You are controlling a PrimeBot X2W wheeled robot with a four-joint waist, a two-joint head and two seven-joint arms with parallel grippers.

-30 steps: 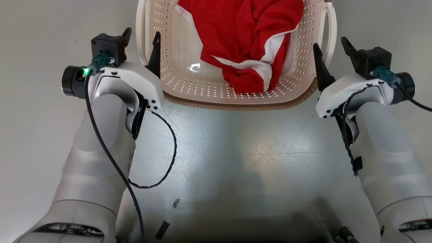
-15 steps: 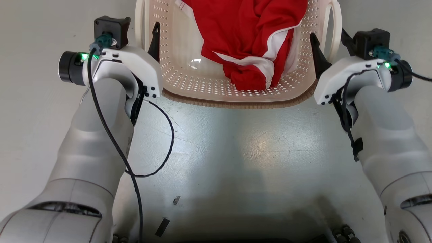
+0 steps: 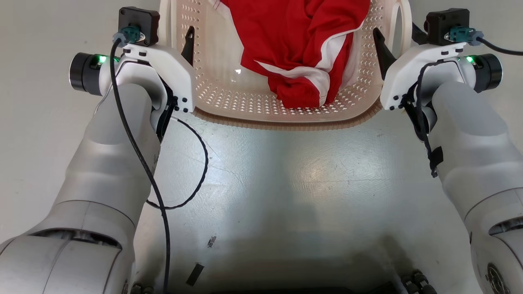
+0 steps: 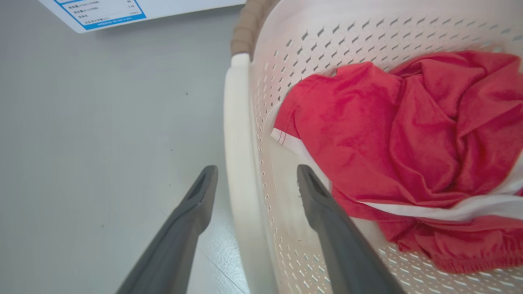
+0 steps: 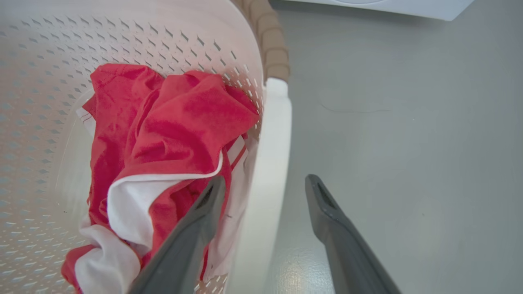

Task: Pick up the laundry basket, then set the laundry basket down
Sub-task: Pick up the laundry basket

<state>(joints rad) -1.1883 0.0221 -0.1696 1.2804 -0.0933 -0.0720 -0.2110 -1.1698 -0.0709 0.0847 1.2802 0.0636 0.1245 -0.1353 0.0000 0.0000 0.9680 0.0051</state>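
Observation:
I will lift the laundry basket (image 3: 278,122) (image 5: 44,122) and then set it down, so my right gripper will take hold of its white handle next.
The laundry basket (image 3: 278,122) is cream-white and perforated with a brown woven-look rim, and it stands on the floor at the top middle of the head view. A red and white garment (image 3: 298,45) lies inside it. My left gripper (image 3: 171,32) is open, with its fingers on either side of the basket's white left handle (image 4: 237,134). My right gripper (image 3: 396,38) is open in the same way around the right handle (image 5: 271,134). In both wrist views a gap shows between fingers and handle. Each inner finger reaches inside the basket wall (image 4: 367,36).
A white appliance panel with a blue-edged label (image 4: 102,12) stands just beyond the basket, and its edge (image 5: 388,6) also appears in the right wrist view. Grey glossy floor (image 3: 286,175) lies between my arms. A black cable (image 3: 196,171) loops off my left wrist.
Both grippers have advanced along the basket's sides, so the handles now sit between their open fingers. The basket and the garment have stayed in place.

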